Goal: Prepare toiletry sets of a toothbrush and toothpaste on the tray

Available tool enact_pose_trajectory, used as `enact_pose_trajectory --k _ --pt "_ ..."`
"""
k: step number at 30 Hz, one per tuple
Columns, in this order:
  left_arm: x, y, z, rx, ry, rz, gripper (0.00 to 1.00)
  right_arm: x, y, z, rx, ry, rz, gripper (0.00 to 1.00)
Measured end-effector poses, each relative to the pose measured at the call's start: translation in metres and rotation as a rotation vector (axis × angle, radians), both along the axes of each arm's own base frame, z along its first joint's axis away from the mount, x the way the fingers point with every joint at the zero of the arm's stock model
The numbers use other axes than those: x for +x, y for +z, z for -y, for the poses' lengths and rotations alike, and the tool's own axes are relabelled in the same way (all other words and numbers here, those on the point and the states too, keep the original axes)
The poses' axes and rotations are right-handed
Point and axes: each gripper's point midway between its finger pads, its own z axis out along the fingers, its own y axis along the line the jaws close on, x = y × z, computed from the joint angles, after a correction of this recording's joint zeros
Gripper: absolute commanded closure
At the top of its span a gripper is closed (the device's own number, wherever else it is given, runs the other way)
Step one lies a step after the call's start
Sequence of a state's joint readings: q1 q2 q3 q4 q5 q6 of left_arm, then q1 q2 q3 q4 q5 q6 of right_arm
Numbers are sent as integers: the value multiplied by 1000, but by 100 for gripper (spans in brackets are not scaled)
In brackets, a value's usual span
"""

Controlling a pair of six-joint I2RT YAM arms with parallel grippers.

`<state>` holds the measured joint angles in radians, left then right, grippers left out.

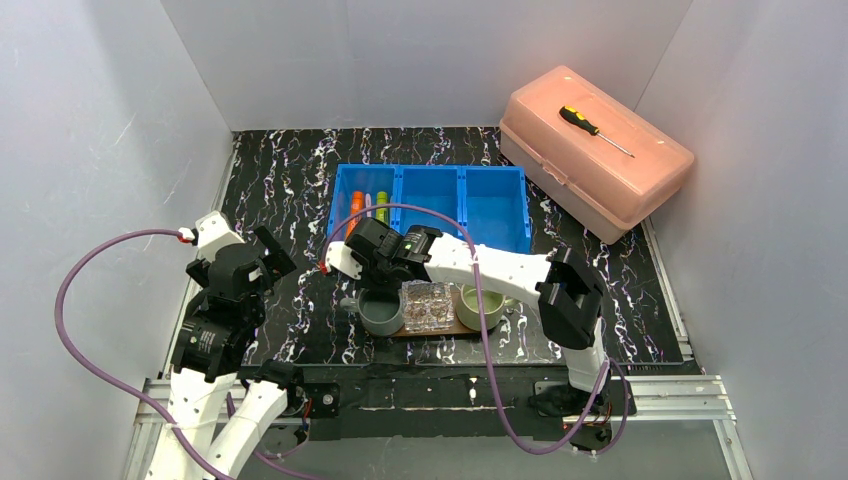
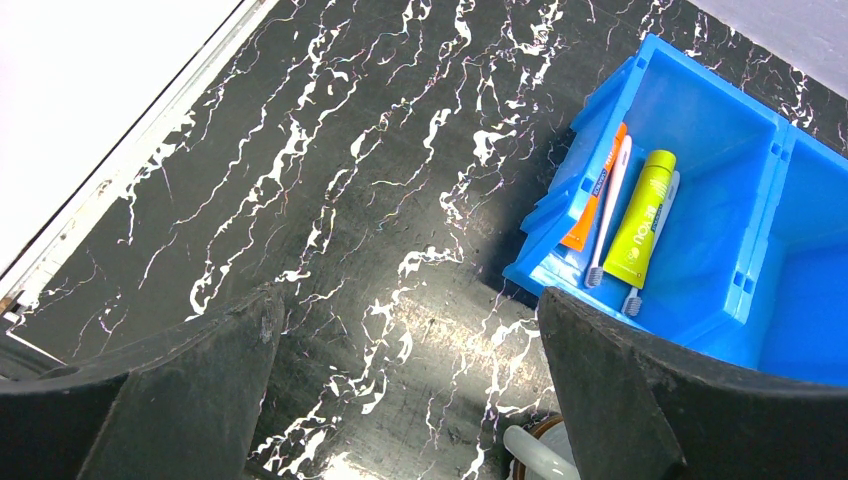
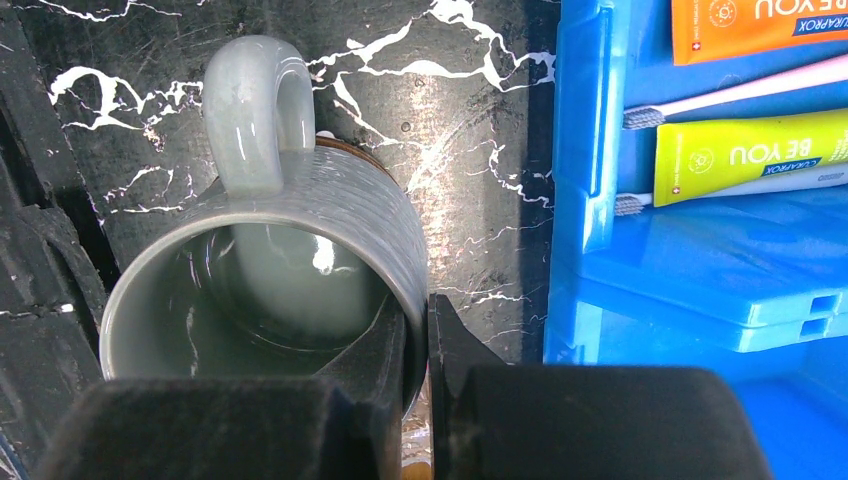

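My right gripper will let go of the grey mug (image 1: 381, 312), because the mug is standing upright with its base down on the brown tray (image 1: 440, 331).
My right gripper (image 3: 418, 300) is shut on the rim of the grey mug (image 3: 260, 270), one finger inside the wall and one outside. The mug (image 1: 381, 312) is at the left end of the brown tray (image 1: 440, 331), handle pointing away from my wrist. A pale green mug (image 1: 478, 306) stands at the tray's right end. The orange tube (image 2: 596, 195), the green tube (image 2: 640, 220) and thin toothbrushes (image 2: 610, 210) lie in the left compartment of the blue bin (image 1: 430, 205). My left gripper (image 2: 410, 310) hangs open over bare table left of the bin, holding nothing.
A small clear plastic holder (image 1: 428, 305) sits between the two mugs. A pink toolbox (image 1: 595, 150) with a screwdriver (image 1: 595, 128) on its lid stands at the back right. The bin's other two compartments look empty. Grey walls close in the table.
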<state>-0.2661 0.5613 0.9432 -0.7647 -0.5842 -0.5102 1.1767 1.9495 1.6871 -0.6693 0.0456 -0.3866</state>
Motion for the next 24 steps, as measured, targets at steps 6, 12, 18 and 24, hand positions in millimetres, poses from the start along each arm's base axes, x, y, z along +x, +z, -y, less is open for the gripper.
enact_pose_trajectory --k 6,12,18,24 --pt "0 0 0 0 0 0 2 2 1 -1 12 -13 -2 84" --pt "0 0 0 0 0 0 2 3 2 -3 20 -20 -3 80" --pt "0 0 0 0 0 0 1 3 2 -3 21 -22 -4 79" --pt "0 0 0 0 0 0 1 3 2 -4 27 -23 -4 76"
